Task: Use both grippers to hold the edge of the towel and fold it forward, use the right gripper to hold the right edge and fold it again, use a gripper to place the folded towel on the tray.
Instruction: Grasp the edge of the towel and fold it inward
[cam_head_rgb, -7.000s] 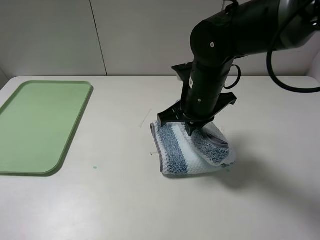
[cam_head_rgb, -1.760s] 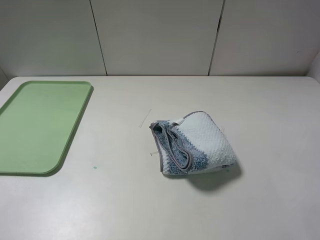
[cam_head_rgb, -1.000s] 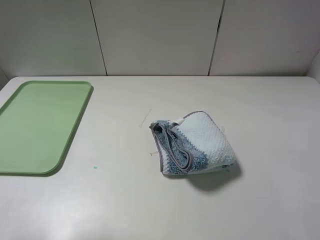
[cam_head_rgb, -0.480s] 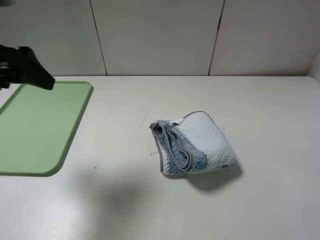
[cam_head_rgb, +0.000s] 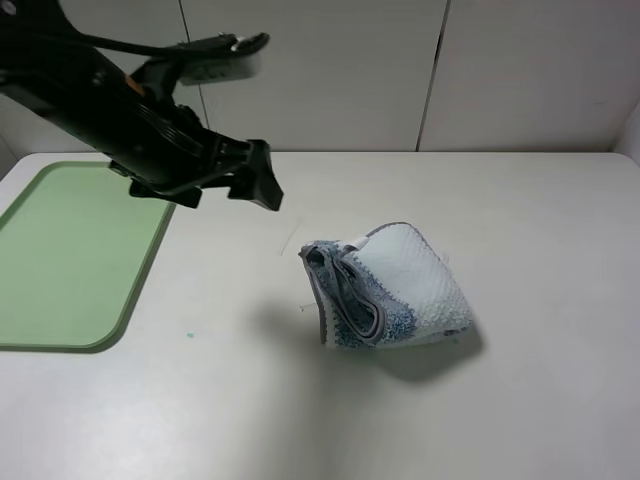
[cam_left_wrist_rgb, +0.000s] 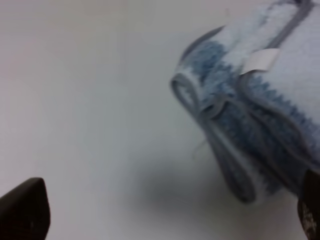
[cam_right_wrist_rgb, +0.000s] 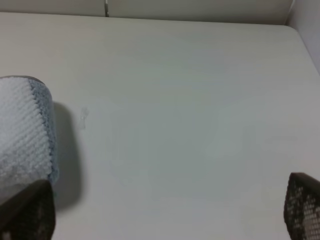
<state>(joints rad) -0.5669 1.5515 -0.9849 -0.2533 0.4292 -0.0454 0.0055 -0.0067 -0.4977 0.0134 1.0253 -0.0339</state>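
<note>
My left gripper is to grab the towel by its looped grey hem next, to place the folded towel on the light green tray.
The towel lies folded in a loose bundle on the table, right of centre, with its grey hem looping along its left side. My left gripper hangs above the table up and left of the towel, apart from it. In the left wrist view the towel and its hem lie ahead of my open left gripper, which holds nothing. In the right wrist view my right gripper is open and empty, with the towel off to one side. The light green tray lies at the far left.
A white panelled wall runs along the back of the table. The black left arm crosses above the tray's back corner. A small green speck marks the table near the tray.
My left arm has swung in from the left edge of the exterior view and moved right, towards the towel. The towel's loose folds now lie on its left instead of its right; the tray has not moved.
</note>
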